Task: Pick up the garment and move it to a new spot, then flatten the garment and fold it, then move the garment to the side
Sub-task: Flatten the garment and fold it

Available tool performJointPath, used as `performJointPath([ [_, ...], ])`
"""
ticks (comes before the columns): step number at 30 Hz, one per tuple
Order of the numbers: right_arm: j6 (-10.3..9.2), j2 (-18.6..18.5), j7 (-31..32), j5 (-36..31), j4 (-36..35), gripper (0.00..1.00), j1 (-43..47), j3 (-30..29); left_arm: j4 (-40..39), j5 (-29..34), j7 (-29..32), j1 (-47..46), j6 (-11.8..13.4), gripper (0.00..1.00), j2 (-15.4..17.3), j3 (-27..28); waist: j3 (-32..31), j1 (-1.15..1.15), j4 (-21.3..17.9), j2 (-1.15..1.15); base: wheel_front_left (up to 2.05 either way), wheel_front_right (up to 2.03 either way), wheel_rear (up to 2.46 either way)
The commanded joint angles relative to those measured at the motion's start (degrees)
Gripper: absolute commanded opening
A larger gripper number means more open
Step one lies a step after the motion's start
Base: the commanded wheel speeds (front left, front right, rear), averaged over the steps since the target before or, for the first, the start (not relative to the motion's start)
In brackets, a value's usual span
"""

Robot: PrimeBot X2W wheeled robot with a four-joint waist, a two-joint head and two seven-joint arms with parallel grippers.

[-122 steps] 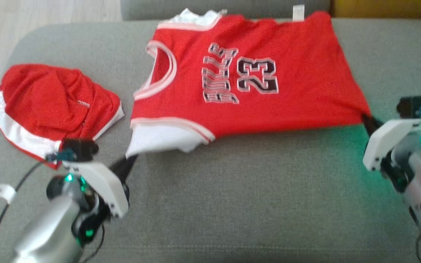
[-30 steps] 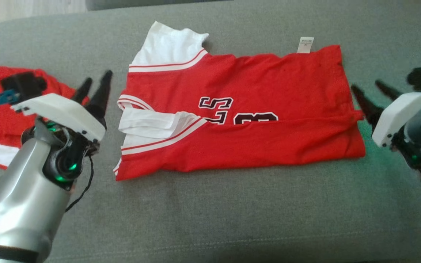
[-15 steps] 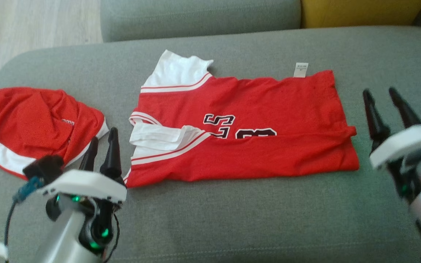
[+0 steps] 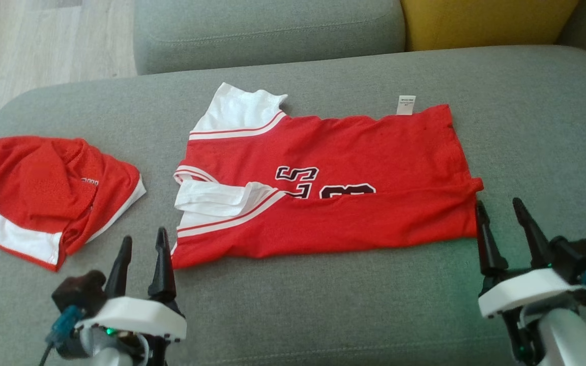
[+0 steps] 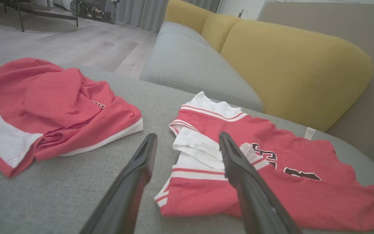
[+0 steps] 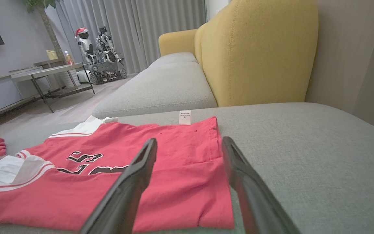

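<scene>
The left gripper pinches the striped folded corner (image 4: 176,258) next, where the cloth edge stands up, since the jersey's red body (image 4: 346,220) lies flat on the seat.
The garment (image 4: 333,178) is a red jersey with white trim and black lettering, lying on the grey sofa seat (image 4: 323,305) with its near half folded up over the middle. It also shows in the left wrist view (image 5: 255,169) and the right wrist view (image 6: 135,169). My left gripper (image 4: 143,241) is open, just off the jersey's near left corner, touching nothing. Just off the near right corner my right gripper (image 4: 499,208) stands open and empty. Its fingers (image 6: 135,175) rise in front of the jersey's right edge.
A second red and white garment (image 4: 44,193) lies crumpled at the seat's left end. A grey cushion (image 4: 267,30) and a yellow backrest (image 4: 486,20) border the far side. Wooden floor (image 4: 44,40) lies beyond the left end.
Both grippers let go of the jersey after folding its near half up. Since then both arms have drawn back toward me, and the camera has tilted.
</scene>
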Motion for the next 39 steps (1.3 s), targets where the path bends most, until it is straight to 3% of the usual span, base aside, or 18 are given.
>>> performJointPath([
  [1, -0.04, 0.4, -0.6, -1.1, -2.5, 1.0, -0.6, 0.4, -0.4, 0.9, -0.7, -1.7, -0.4, 1.0, -0.2, 2.2, 0.1, 0.0, -0.2, 0.0, 0.0, 0.0, 0.0],
  [14, -0.04, 1.3, -0.6, -1.2, -3.4, 1.0, -1.8, 0.4, 14.0, 2.1, -0.7, -8.1, 1.7, 1.0, -0.2, -0.2, 1.8, 0.0, -2.7, 0.0, 0.0, 0.0, 0.0],
  [22, -0.04, 1.4, -0.6, -0.1, -3.8, 1.0, -2.2, 0.2, 26.7, 4.5, -0.7, -13.4, 5.5, 1.0, -0.2, 0.3, 3.0, 0.0, -4.4, 0.0, 0.0, 0.0, 0.0],
  [30, -0.04, 1.5, -0.6, -0.1, -3.6, 1.0, -2.3, -0.1, 35.2, 4.4, -0.7, -16.6, 4.0, 0.98, -0.2, -0.7, 3.5, 0.0, -4.9, 0.0, 0.0, 0.0, 0.0],
  [31, -0.04, 1.5, -0.6, -0.1, -3.1, 1.0, -2.3, -0.1, 35.8, 4.3, -0.7, -17.0, 3.3, 0.41, -0.2, -1.1, 3.6, 0.0, -4.9, 0.0, 0.0, 0.0, 0.0],
  [32, -0.04, 1.5, -0.6, -0.2, -2.6, 1.0, -2.4, -0.1, 36.3, 4.4, -0.7, -17.2, 2.7, 0.0, -0.2, -1.6, 3.6, 0.0, -4.8, 0.0, 0.0, 0.0, 0.0],
  [39, -0.04, 3.5, 2.4, 3.5, 3.5, 1.0, -4.7, -2.6, 29.2, 4.9, -0.7, -17.3, 1.6, 0.0, -0.2, -1.5, 4.1, 0.0, -2.5, 0.0, 0.0, 0.0, 0.0],
])
